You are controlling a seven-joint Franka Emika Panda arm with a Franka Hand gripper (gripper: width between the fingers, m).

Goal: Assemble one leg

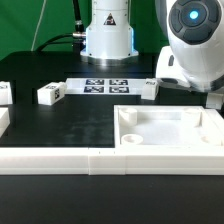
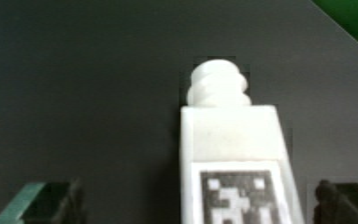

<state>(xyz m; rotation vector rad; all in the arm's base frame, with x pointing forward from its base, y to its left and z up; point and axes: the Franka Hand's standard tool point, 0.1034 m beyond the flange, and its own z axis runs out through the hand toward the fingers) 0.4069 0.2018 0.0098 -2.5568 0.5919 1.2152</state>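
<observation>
My fingers reach down on either side of the white leg's tagged body (image 2: 243, 180), so it is now time for my gripper to close on that body.
In the wrist view a white leg (image 2: 229, 150) lies on the black table, with a rounded screw tip at its far end and a black-and-white tag on its upper face. My gripper (image 2: 194, 203) straddles it: one dark finger (image 2: 43, 203) on each side, with a gap between each finger and the leg, so the jaws are open. In the exterior view the arm hangs low at the right edge, and its gripper (image 1: 213, 100) is mostly hidden behind the white tray-like top (image 1: 170, 150). This leg is partly hidden there.
Three other white legs lie on the table: one at the exterior view's left edge (image 1: 5, 93), one nearby (image 1: 50, 93), and one beside the marker board (image 1: 148, 87). The marker board (image 1: 105, 85) lies at the back. A long white wall (image 1: 90, 162) runs along the front.
</observation>
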